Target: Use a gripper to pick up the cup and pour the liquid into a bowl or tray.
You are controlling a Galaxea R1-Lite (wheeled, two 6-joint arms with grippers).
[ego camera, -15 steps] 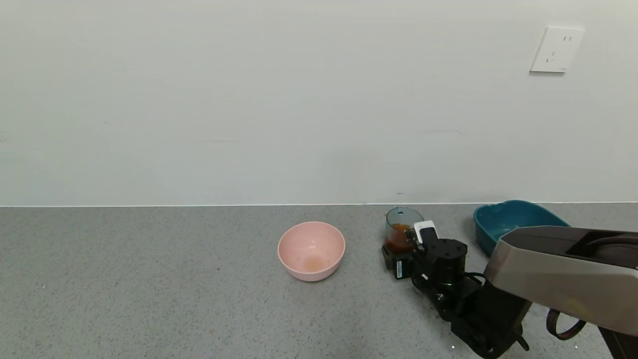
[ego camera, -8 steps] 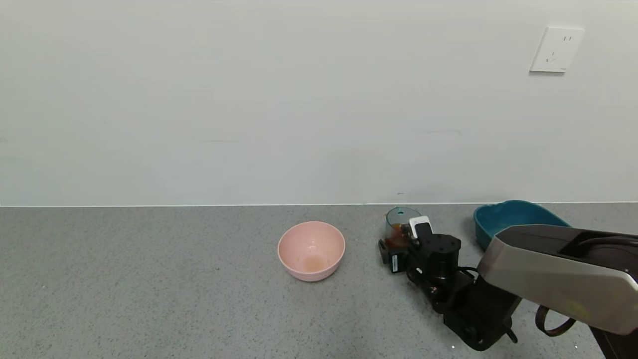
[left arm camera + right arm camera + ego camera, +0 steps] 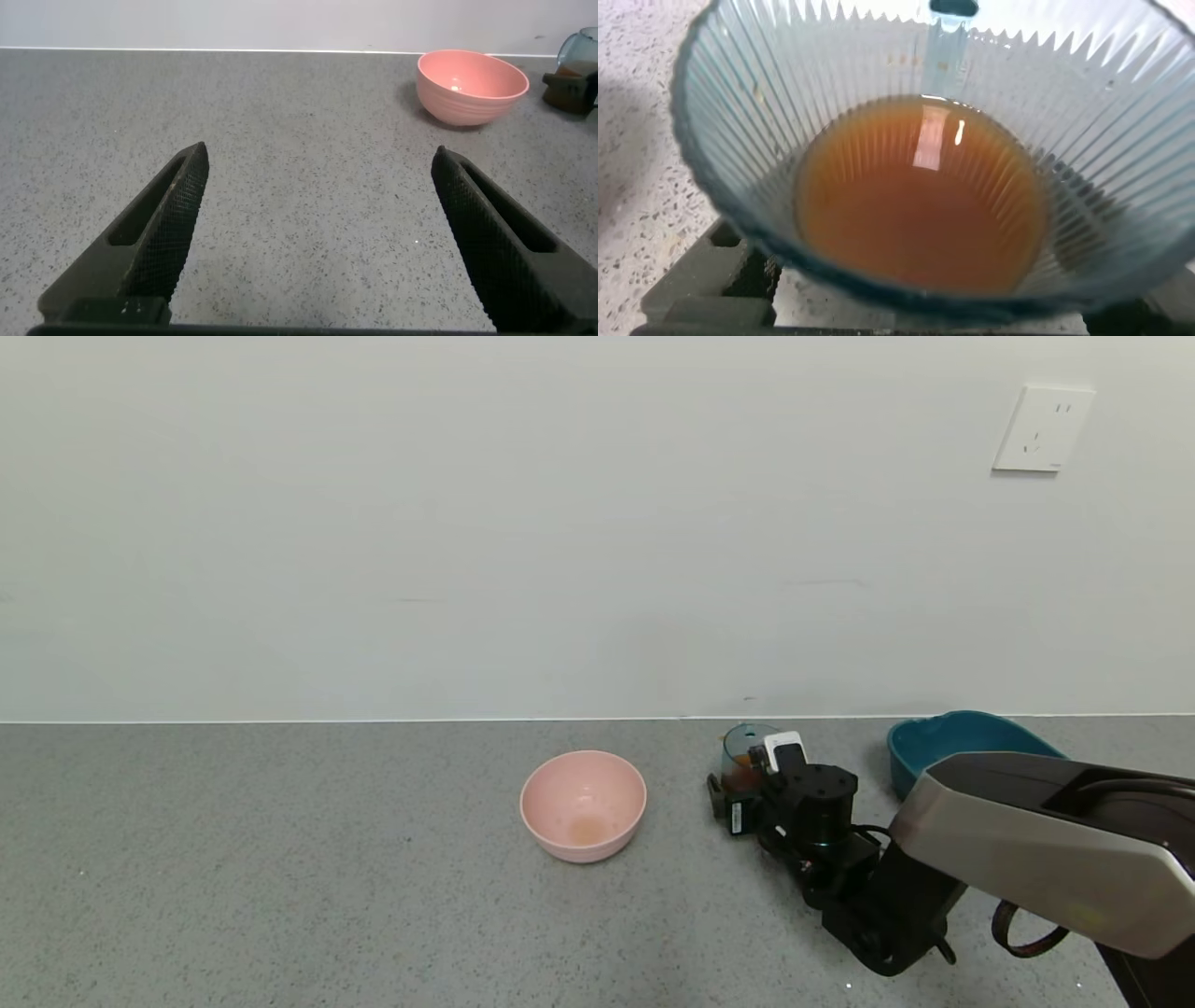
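I should grab the cup by its ribbed lower half with my right gripper. The cup's rim then stays free to pour into the tub.
The cup, a ribbed blue-green tumbler, stands upright on the grey counter between the pink bowl and the dark teal tub. It holds orange-brown liquid in its lower part. My right gripper is low on the counter with the cup's lower half between its open fingers. In the right wrist view the cup fills the picture and one finger shows beside its base. My left gripper is open and empty over bare counter, out of the head view.
A round pink bowl stands left of the cup and also shows in the left wrist view. The wall runs close behind the cup and the tub. The right arm covers the counter's front right.
My right gripper has moved forward along the counter, so its fingers now lie around the cup's base. The cup, the bowl and the tub have not moved.
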